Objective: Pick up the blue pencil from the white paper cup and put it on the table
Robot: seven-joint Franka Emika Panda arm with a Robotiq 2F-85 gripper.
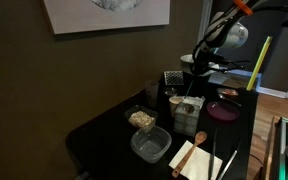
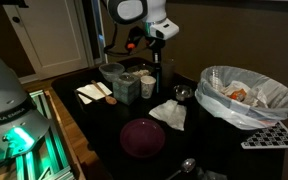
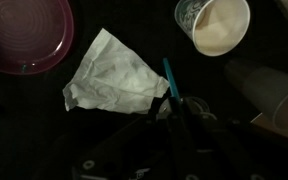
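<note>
The blue pencil would fall onto the black table from too high up, so my gripper should hold it until lower.
My gripper [image 3: 174, 108] is shut on the blue pencil [image 3: 168, 77], whose tip sticks out ahead of the fingers over the black table [image 3: 144, 25]. In the wrist view the white paper cup [image 3: 218, 25] stands at the top right, apart from the pencil, with its inside showing empty. In both exterior views the gripper [image 1: 191, 76] [image 2: 156, 55] hangs above the group of cups [image 2: 146, 85] at the middle of the table [image 2: 104, 125]. The pencil hangs down below the fingers there.
A crumpled white tissue [image 3: 109, 72] [image 2: 168, 114] lies just left of the pencil. A purple plate [image 3: 24, 35] [image 2: 142, 137] [image 1: 222, 110] is nearby. A clear plastic container [image 1: 150, 145], a paper with a wooden spoon [image 1: 196, 158], a small metal cup [image 2: 182, 93] and a bag-lined basket [image 2: 246, 95] stand around.
</note>
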